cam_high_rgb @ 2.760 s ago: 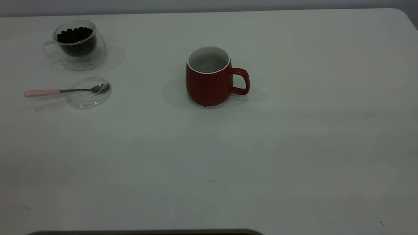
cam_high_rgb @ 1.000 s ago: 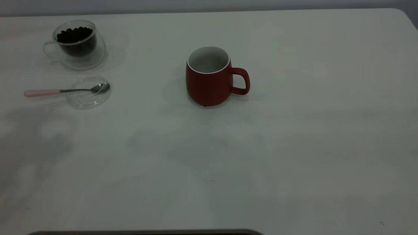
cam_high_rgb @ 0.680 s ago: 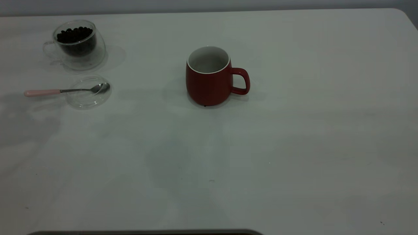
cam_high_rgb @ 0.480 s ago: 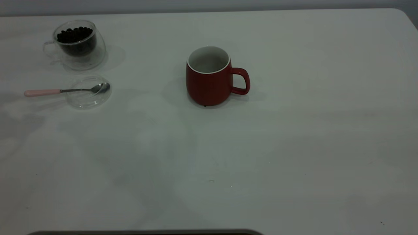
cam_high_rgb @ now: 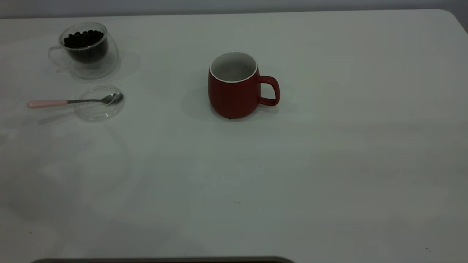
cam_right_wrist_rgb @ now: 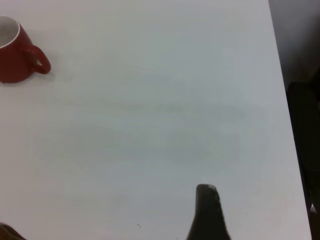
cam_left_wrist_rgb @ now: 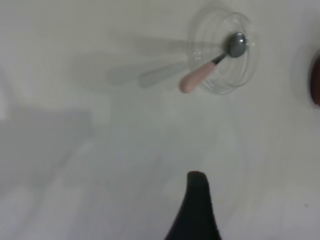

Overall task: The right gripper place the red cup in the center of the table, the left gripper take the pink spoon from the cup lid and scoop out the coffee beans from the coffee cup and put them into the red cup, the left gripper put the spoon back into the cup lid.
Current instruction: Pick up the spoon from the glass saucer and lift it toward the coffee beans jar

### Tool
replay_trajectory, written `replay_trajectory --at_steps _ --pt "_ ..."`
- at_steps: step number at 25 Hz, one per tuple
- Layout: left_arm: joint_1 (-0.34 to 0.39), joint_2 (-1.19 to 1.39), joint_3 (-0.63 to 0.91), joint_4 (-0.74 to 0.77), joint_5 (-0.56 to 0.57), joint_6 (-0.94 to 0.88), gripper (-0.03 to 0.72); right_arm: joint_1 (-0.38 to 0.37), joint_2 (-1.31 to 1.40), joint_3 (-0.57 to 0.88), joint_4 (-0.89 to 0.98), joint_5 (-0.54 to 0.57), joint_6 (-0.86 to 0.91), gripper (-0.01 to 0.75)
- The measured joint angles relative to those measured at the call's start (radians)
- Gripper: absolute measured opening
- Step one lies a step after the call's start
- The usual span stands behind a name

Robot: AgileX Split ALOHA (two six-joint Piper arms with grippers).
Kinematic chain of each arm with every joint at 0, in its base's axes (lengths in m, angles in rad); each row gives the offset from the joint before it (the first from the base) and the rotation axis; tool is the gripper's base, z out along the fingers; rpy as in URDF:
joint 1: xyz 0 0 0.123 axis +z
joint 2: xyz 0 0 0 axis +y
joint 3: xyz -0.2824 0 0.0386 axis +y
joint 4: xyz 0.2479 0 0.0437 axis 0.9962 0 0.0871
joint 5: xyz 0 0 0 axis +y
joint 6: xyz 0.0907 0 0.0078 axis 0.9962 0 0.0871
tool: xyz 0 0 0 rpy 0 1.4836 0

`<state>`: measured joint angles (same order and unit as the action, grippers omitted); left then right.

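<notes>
The pink spoon has to scoop coffee beans into the red cup [cam_high_rgb: 236, 87], so my left gripper should grab it by its pink handle [cam_high_rgb: 47, 103] next.
The red cup [cam_high_rgb: 236, 87] stands upright near the middle of the table [cam_high_rgb: 329, 153], white inside, handle pointing right. At the far left the clear coffee cup [cam_high_rgb: 86, 51] holds dark coffee beans [cam_high_rgb: 83, 38]. In front of it lies the glass saucer [cam_high_rgb: 98, 104], with the pink spoon [cam_high_rgb: 73, 101] resting bowl-up on it and its handle sticking out to the left. Neither gripper appears in the exterior view. In the left wrist view a black part of my left gripper [cam_left_wrist_rgb: 196, 210] hovers well short of the spoon [cam_left_wrist_rgb: 210, 67]. My right gripper [cam_right_wrist_rgb: 207, 215] is far from the red cup [cam_right_wrist_rgb: 15, 52].
The table's right edge [cam_right_wrist_rgb: 282, 100] runs close to my right gripper, with dark floor beyond it. A dark strip [cam_high_rgb: 164, 260] lies along the near edge in the exterior view. Small dark specks [cam_high_rgb: 237, 202] dot the tabletop.
Faint shadows have drifted across the near-left part of the table. The red cup, coffee cup, saucer and spoon have not moved.
</notes>
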<state>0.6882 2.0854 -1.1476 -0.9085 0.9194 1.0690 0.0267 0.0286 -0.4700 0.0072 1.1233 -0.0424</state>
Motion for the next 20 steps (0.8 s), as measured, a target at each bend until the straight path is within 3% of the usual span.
replay_trajectory --at_steps 5,11,20 --pt "0.015 0.16 -0.017 -0.111 -0.011 0.13 0.71 0.0 0.0 0.0 0.0 0.0 0.0 0.59" --pt "0.01 0.291 -0.087 -0.141 0.012 0.161 0.71 0.0 0.0 0.0 0.0 0.0 0.0 0.59" --pt "-0.063 0.388 -0.181 -0.185 0.045 0.162 0.71 0.0 0.0 0.0 0.0 0.0 0.0 0.59"
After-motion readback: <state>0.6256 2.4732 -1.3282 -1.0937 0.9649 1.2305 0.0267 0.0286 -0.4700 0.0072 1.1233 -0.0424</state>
